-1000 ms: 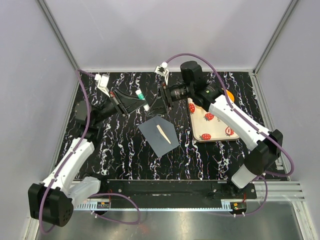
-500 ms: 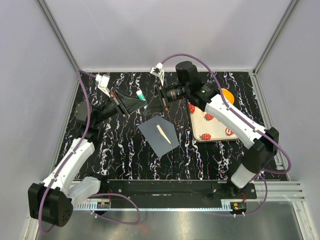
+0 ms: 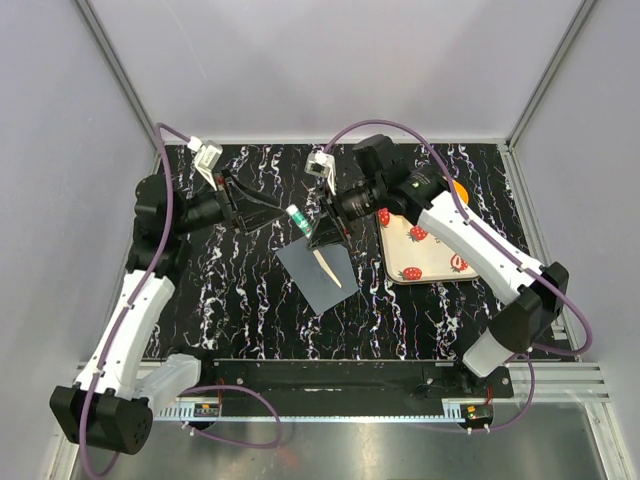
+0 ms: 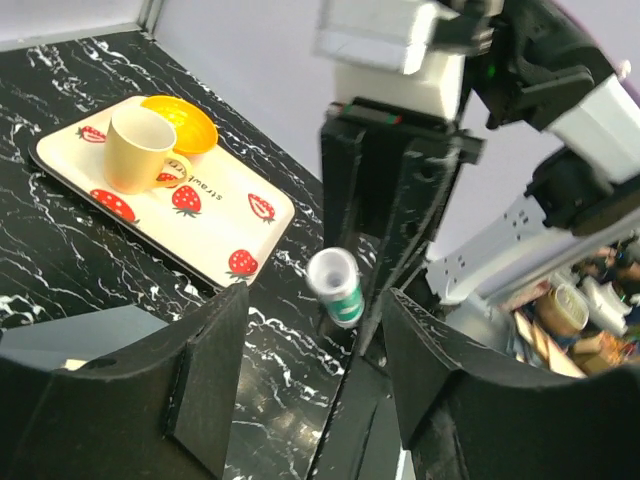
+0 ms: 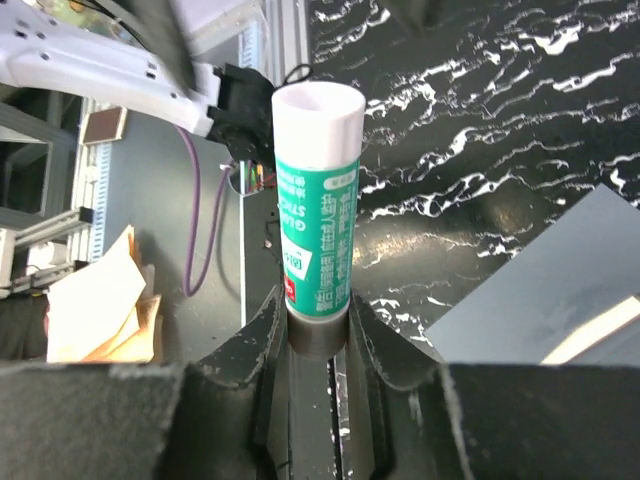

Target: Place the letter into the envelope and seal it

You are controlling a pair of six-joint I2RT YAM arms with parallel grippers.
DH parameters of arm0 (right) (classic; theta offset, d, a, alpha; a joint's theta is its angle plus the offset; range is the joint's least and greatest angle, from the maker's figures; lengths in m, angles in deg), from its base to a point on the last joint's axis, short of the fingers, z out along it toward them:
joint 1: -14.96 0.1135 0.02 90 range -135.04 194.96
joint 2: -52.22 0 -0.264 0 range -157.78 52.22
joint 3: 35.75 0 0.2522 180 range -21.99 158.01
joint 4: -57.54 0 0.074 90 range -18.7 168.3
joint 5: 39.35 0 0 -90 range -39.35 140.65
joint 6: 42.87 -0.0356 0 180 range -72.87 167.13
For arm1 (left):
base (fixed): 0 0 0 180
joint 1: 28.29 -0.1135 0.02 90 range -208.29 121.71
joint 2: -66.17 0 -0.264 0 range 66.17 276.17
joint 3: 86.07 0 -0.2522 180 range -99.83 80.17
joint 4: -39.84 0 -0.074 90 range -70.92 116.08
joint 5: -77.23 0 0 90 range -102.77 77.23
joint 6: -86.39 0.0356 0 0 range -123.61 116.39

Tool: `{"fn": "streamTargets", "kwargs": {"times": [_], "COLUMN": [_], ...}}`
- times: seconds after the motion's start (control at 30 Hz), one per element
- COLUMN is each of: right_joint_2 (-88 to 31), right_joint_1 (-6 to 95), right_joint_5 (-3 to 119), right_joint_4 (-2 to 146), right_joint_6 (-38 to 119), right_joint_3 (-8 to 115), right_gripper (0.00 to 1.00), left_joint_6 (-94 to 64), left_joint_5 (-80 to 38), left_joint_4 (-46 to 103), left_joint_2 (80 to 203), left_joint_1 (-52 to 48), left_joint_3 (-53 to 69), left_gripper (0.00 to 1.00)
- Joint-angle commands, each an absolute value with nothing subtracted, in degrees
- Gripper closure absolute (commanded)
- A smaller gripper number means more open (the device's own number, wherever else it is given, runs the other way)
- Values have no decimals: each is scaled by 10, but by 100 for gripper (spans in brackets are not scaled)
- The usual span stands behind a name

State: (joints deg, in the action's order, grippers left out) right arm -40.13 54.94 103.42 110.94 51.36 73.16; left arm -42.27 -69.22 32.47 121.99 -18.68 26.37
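Observation:
Next, my left gripper reaches the glue stick (image 3: 297, 219) and takes hold of its exposed white end, so the opposite end stays free to uncap for sealing.
The dark grey envelope (image 3: 318, 272) lies flat mid-table, and only a narrow tan strip of the letter (image 3: 328, 268) shows on it. My right gripper (image 3: 313, 231) is high above the envelope's far corner, shut on a green-and-white glue stick (image 3: 297, 219). In the right wrist view the glue stick (image 5: 316, 230) stands upright between the fingers (image 5: 262, 335) of the right gripper (image 5: 315, 312), with the envelope (image 5: 560, 290) and letter strip (image 5: 588, 342) to the right. My left gripper (image 3: 268, 207) is open and empty, left of the stick. The left wrist view shows the left gripper (image 4: 315, 325) facing the glue stick (image 4: 337, 288).
A strawberry-printed cream tray (image 3: 432, 262) sits right of the envelope, with an orange bowl (image 4: 183, 122) and a yellow cup (image 4: 138, 148) on it. The right forearm crosses over the tray. Grey walls close in the table at the back and both sides.
The glue stick has passed from my left gripper to my right. The left gripper opened and drew back to the left. The right gripper carried the stick down towards the envelope.

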Motion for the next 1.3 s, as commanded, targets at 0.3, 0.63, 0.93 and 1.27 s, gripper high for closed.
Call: {"fn": "streamTargets", "kwargs": {"times": [0.3, 0.63, 0.93, 1.27], "right_joint_2": [-406, -420, -419, -419], "right_joint_1": [566, 588, 600, 604], "right_joint_5": [946, 920, 911, 906], "right_joint_4": [1286, 1307, 1310, 1306], "right_joint_6": [659, 670, 673, 673], "right_joint_3": [803, 815, 815, 817], "right_gripper": [100, 100, 100, 100], "left_joint_6": [-287, -258, -311, -340], "left_joint_5": [-741, -742, -740, -747], "left_joint_4": [166, 126, 171, 189], "left_joint_2": [1237, 1257, 1265, 1276], "left_joint_1": [-152, -113, -105, -100], "left_joint_3": [205, 185, 204, 213], "left_gripper": [43, 45, 60, 76]}}
